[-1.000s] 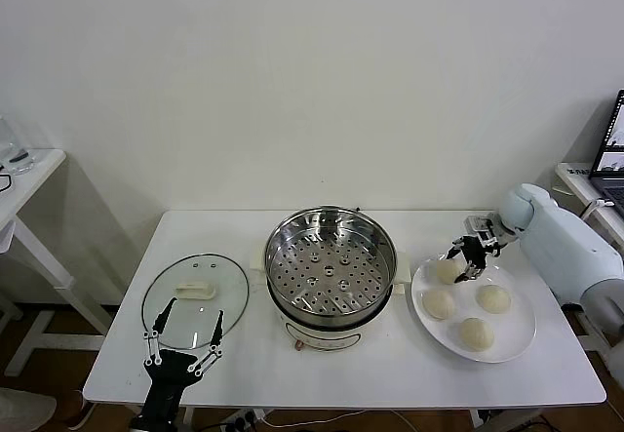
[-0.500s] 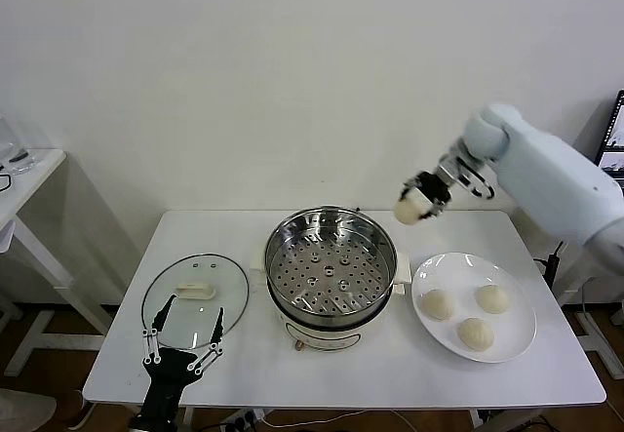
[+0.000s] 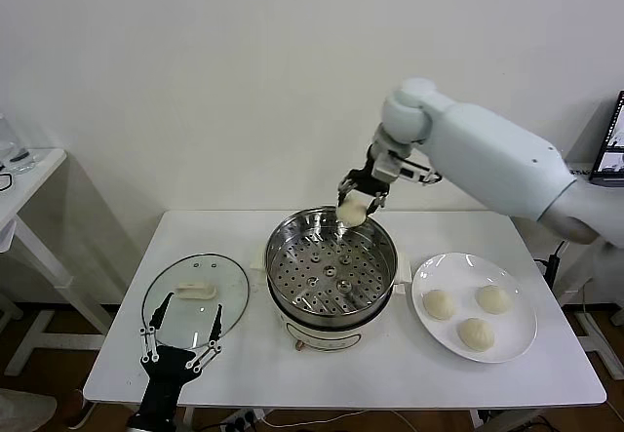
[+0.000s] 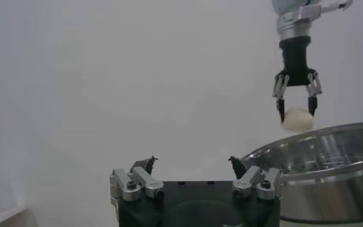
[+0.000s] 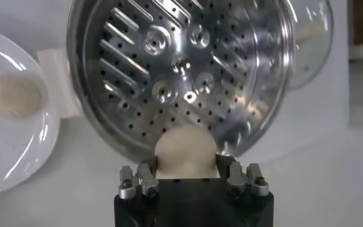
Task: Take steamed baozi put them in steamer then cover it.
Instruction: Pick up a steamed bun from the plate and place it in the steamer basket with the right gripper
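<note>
The baozi hangs above the steamer's far rim, short of the perforated tray, and would fall if I opened. My right gripper should lower it about 6 cm and move it about 5 cm across, over the tray, first, then let go.
My right gripper (image 3: 356, 201) is shut on one cream-white baozi (image 3: 352, 213) and holds it above the far rim of the steel steamer (image 3: 375, 286). The held bun shows between the jaws in the right wrist view (image 5: 185, 151), over the edge of the perforated tray (image 5: 181, 68), and in the left wrist view (image 4: 297, 118). Three more baozi (image 3: 439, 303) lie on the white plate (image 3: 517, 336). The glass cover (image 3: 195, 300) with its white handle lies flat on the table left of the steamer. My left gripper (image 3: 179, 348) is open and empty by the cover's near edge.
The white table (image 3: 351, 378) carries the cover, steamer and plate in a row. A second white table (image 3: 24, 174) stands at far left. A laptop (image 3: 609, 149) sits at far right. A white wall is close behind.
My right gripper lifted one baozi off the plate and carried it left, from the plate's far side to above the steamer's far rim. The left arm has not moved.
</note>
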{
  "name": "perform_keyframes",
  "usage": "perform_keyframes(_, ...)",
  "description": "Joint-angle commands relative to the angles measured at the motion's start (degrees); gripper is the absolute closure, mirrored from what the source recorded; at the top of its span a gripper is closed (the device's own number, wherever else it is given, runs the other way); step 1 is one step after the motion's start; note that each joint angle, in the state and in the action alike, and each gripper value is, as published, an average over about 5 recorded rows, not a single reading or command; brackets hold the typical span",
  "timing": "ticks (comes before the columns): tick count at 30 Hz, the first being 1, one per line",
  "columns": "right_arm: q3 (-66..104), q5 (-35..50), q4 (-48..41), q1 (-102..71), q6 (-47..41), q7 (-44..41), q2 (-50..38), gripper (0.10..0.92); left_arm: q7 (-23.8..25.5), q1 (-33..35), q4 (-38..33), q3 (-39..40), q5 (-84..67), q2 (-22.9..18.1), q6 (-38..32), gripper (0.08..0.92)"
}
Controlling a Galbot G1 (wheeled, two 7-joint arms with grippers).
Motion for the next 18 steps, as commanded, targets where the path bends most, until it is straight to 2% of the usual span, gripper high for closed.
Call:
perform_keyframes(1, -2.84, -1.87, 0.25, -0.79, 1.51, -0.39, 3.11, 0.368, -0.04, -0.02, -0.04, 0.12, -0.01, -0.02, -0.07, 0.177)
perform_keyframes(18, -0.08, -9.12, -5.82, -6.15, 1.93, 2.28, 7.50, 0.364, -0.24, -0.24, 0.29, 0.00, 0.01, -0.01, -0.69, 0.177)
